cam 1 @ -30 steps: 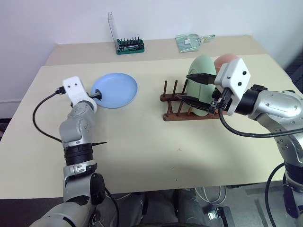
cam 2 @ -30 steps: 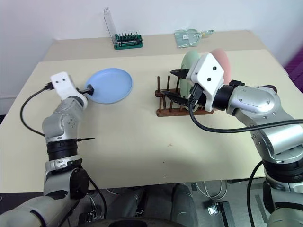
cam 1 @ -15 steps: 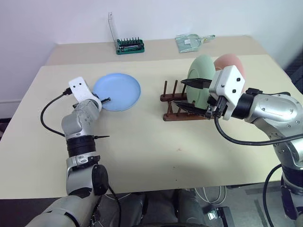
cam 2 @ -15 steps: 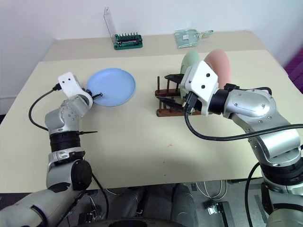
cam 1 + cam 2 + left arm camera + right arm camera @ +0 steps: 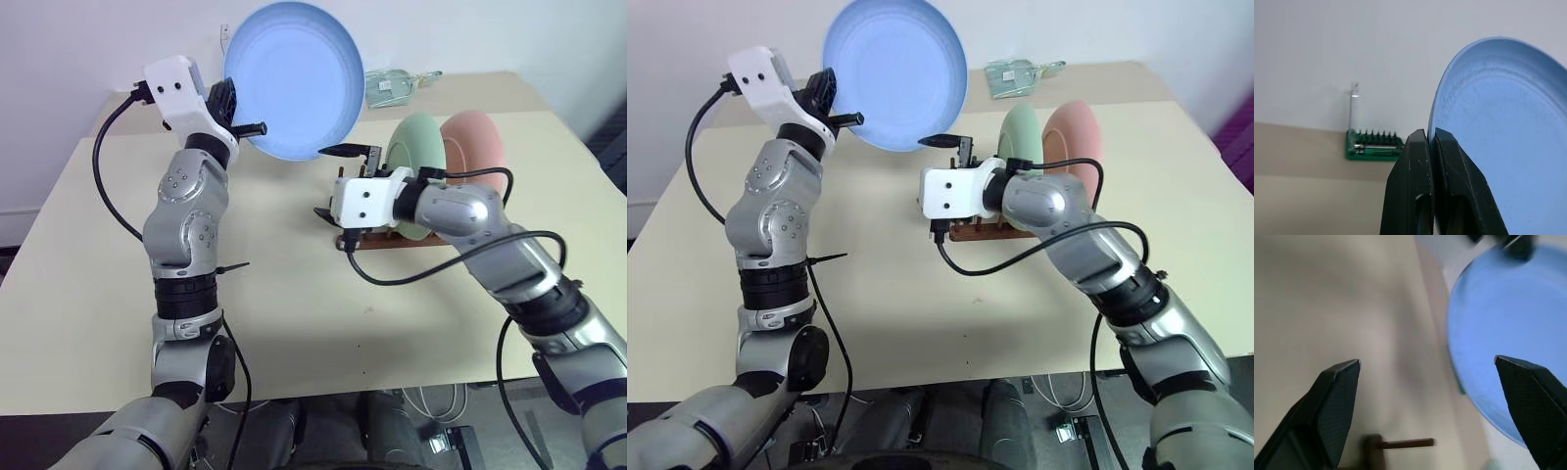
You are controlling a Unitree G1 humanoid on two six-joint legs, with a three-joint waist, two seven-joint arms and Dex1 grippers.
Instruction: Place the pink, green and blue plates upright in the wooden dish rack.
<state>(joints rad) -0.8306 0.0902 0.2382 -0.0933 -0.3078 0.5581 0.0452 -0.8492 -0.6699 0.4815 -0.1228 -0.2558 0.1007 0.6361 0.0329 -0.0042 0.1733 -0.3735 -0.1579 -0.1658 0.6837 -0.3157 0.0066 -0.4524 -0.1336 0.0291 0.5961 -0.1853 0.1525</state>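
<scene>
The right gripper will stand the blue plate upright in the wooden dish rack, so next it will grab the plate by its rim.
My left gripper is shut on the rim of the blue plate and holds it upright, high above the table's far side. In the left wrist view the gripper pinches the blue plate at its edge. My right gripper is open just below the plate's lower edge, in front of the wooden dish rack. The right wrist view shows its open gripper facing the blue plate. The green plate and the pink plate stand upright in the rack.
A green screwdriver-bit holder with a clear lid stands at the table's far edge. A clear packet lies at the far right. The beige table has free room in front of the rack and to its left.
My left gripper shut on the blue plate's rim, then lifted it off the table, up and to the right, tipping it upright. My right gripper rolled, opened wider and moved left under the plate.
</scene>
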